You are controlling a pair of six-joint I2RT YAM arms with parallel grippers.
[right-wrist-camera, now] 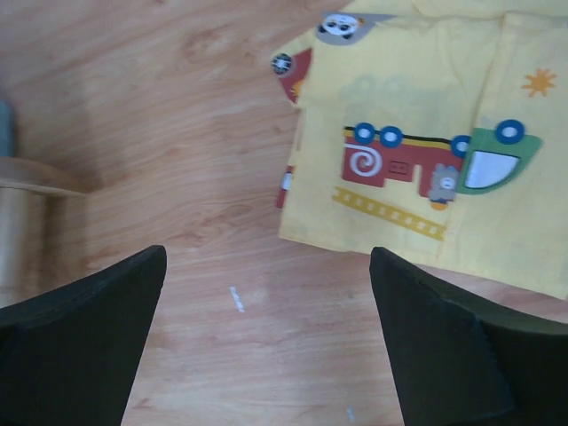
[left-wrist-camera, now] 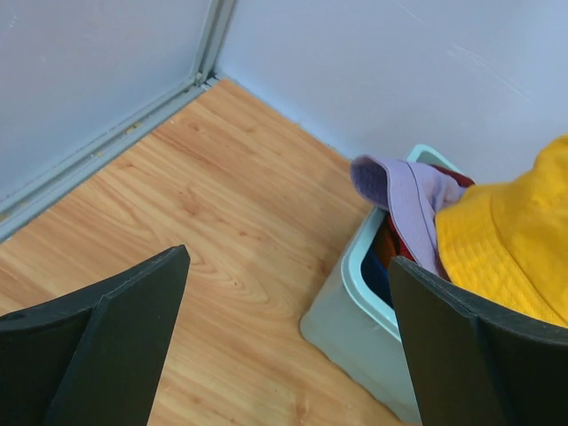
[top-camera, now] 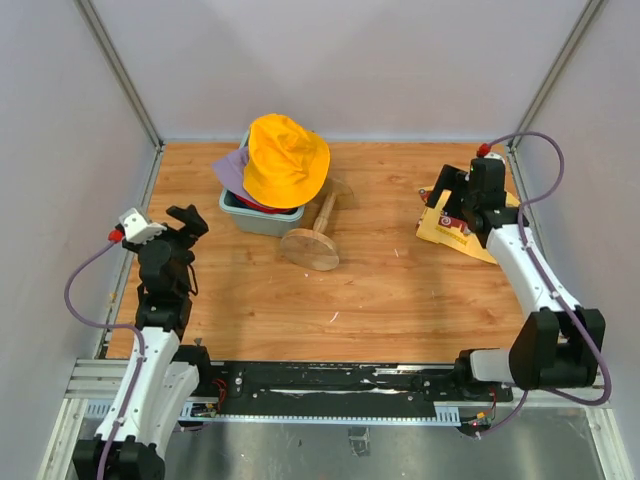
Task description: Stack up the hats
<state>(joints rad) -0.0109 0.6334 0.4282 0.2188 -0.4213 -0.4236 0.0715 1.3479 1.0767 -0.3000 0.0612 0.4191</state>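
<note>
My right gripper grips the tipped wooden stand by its post next, leaving the round base free, to set the stand upright for stacking the hats.
A yellow hat (top-camera: 285, 160) lies on top of a pile of hats in a teal tub (top-camera: 262, 222) at the back of the table. A lavender hat (top-camera: 232, 168) hangs over the tub's left rim, and a maroon edge (top-camera: 262, 205) shows under the yellow one. In the left wrist view the lavender hat (left-wrist-camera: 404, 191) and the yellow hat (left-wrist-camera: 510, 248) sit in the tub (left-wrist-camera: 373, 311), with orange, red and navy fabric (left-wrist-camera: 389, 257) beneath. My left gripper (top-camera: 185, 228) (left-wrist-camera: 288, 346) is open and empty, left of the tub. My right gripper (top-camera: 455, 205) (right-wrist-camera: 266, 346) is open and empty over the edge of a yellow printed cloth.
A wooden stand (top-camera: 315, 240) with a round base lies tipped over in front of the tub; its base shows in the right wrist view (right-wrist-camera: 27, 222). A flat yellow cloth printed with red cars (top-camera: 455, 230) (right-wrist-camera: 417, 160) lies at the right. Grey walls enclose the table.
</note>
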